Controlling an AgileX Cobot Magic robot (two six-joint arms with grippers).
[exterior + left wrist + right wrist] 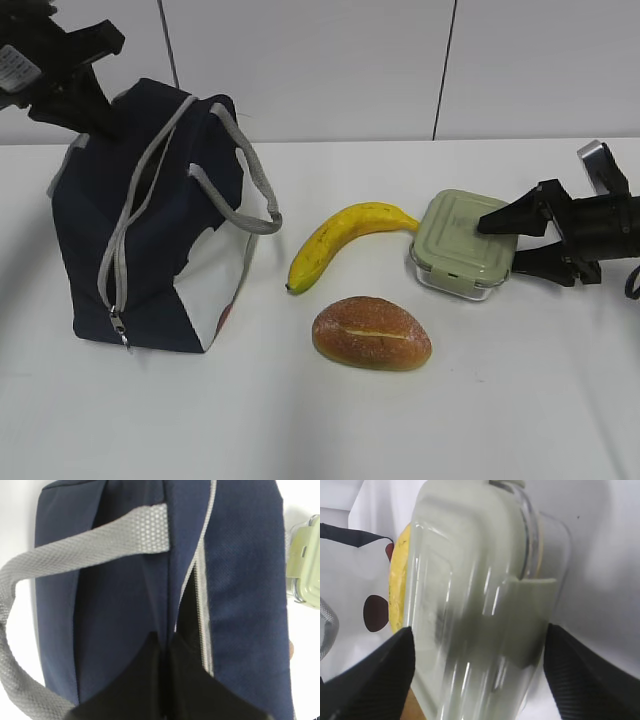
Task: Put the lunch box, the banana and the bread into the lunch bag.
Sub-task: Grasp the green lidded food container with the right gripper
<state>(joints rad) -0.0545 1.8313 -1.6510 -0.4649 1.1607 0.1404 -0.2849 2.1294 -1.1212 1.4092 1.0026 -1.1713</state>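
Note:
My right gripper is to grab the lunch box by its lid-latch edge (498, 252) next. The lunch box should then go into the lunch bag (150, 230).
The navy lunch bag (150, 230) stands at the left, its grey zipper (120, 250) partly open along the top. My left gripper (95, 115) is shut on the bag's fabric at its far top edge; in the left wrist view the jaws (165, 645) pinch a fold beside the zipper gap (200, 580). The banana (340, 240) and the bread (371, 333) lie on the table. The lunch box (462, 245) sits right of the banana. My right gripper (497, 244) is open, with one finger on each side of the lunch box (475, 595).
The white table (520, 400) ends at a white wall behind. The bag's grey strap handles (250, 190) hang toward the banana. In the right wrist view the banana (399, 580) and a bit of bread (410, 707) show just behind the box.

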